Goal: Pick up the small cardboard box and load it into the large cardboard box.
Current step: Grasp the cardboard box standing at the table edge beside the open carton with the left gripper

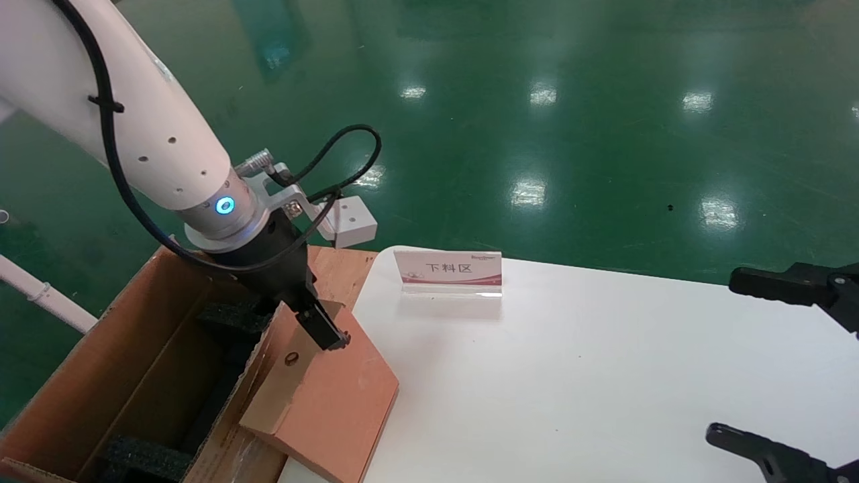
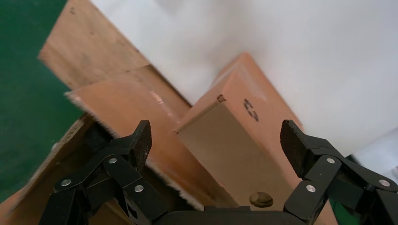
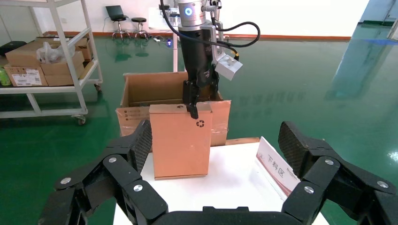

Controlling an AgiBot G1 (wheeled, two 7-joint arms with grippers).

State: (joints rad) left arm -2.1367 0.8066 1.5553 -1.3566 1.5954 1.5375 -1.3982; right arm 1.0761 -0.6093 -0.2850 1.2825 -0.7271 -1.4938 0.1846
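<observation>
My left gripper grabs the small cardboard box across its narrow panel with the round hole next, to load it into the large cardboard box.
The small cardboard box stands upright at the white table's left edge, with its recycling symbol showing in the right wrist view. My left gripper hangs right over its top end, open. In the left wrist view the pads stand wide on either side of the small cardboard box, with gaps on both sides. The large cardboard box sits on the floor just left of the table, flaps open and black foam inside. My right gripper is parked open over the table's right side, holding nothing.
A small placard with red print stands at the far side of the white table. One flap of the large box reaches toward the table corner. Green floor lies all around. A shelf cart with cartons stands far behind.
</observation>
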